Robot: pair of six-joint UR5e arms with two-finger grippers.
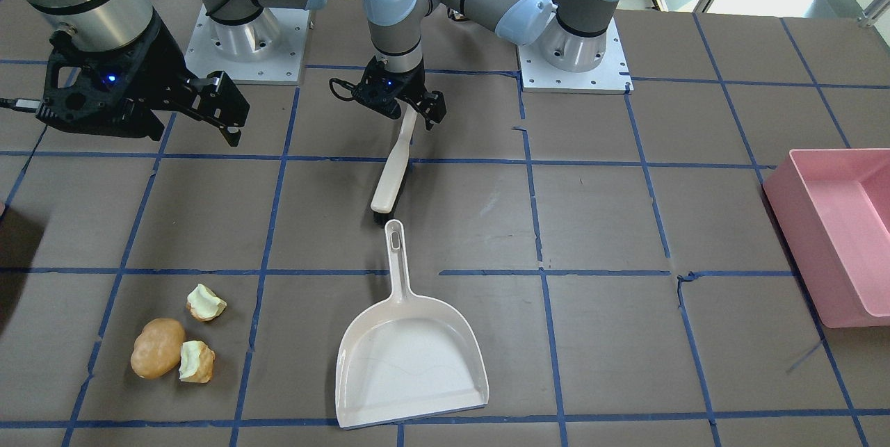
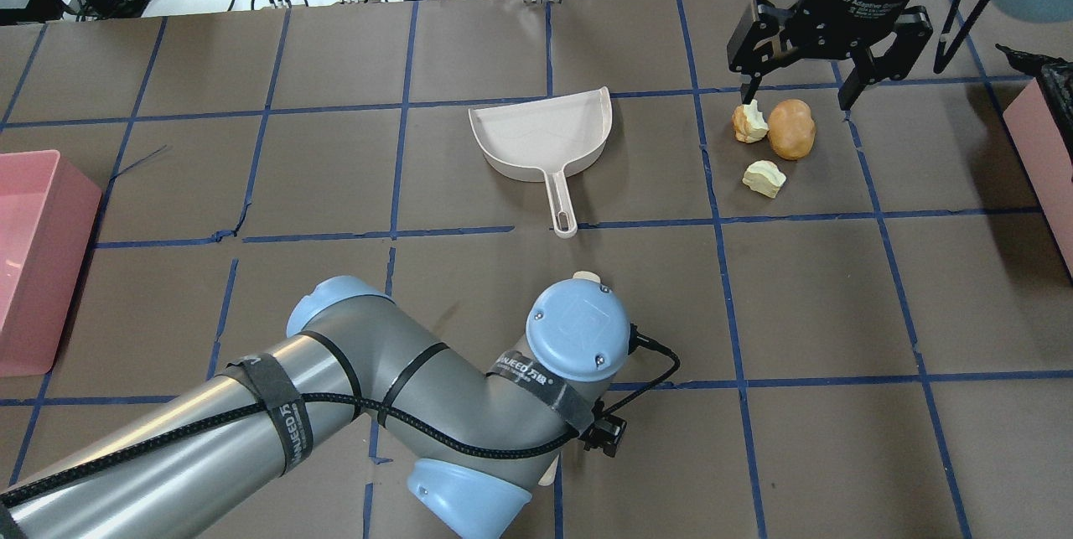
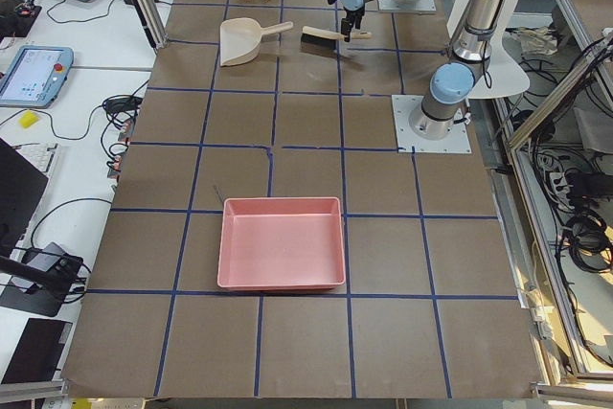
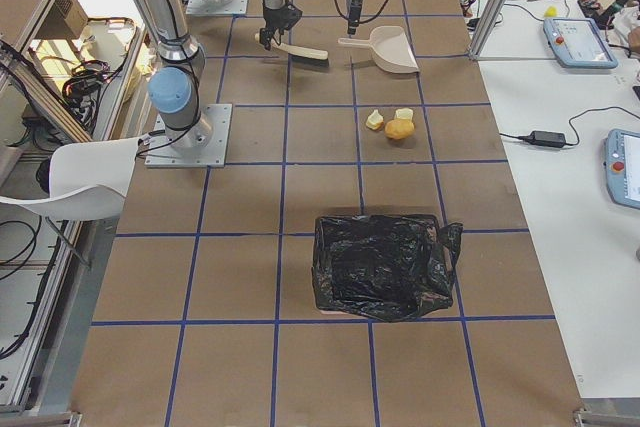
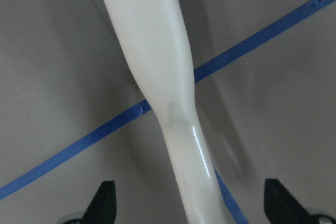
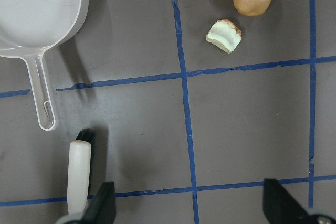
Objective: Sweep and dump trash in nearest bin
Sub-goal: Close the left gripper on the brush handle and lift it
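I should close my left gripper now, because its fingers are on either side of the brush's slim handle and well past the brush's wide head (image 5: pixel 149 40). They would hold the handle.
The trash lies in a cluster: a tan potato-like lump (image 1: pixel 158 347) and two cream bread pieces (image 1: pixel 206 303) (image 1: pixel 197 361) with brown crust, also seen from overhead as the lump (image 2: pixel 791 129) and the pieces (image 2: pixel 749 122) (image 2: pixel 764 178). A cream dustpan (image 1: pixel 410 356) lies mouth away from the robot, its handle toward a cream brush (image 1: pixel 393 172). My left gripper (image 1: pixel 410 115) is low over the brush handle (image 5: pixel 173 103), open, one finger on each side. My right gripper (image 2: pixel 796 95) hangs open and empty, high above the table. The right wrist view shows its fingertips (image 6: pixel 102 205) spread.
A pink bin (image 2: pixel 33 254) stands at the table end on my left. On my right, past the trash, a bin lined with a black bag (image 4: pixel 380 267) shows its pink wall (image 2: pixel 1044 153) from overhead. Blue tape lines grid the brown table.
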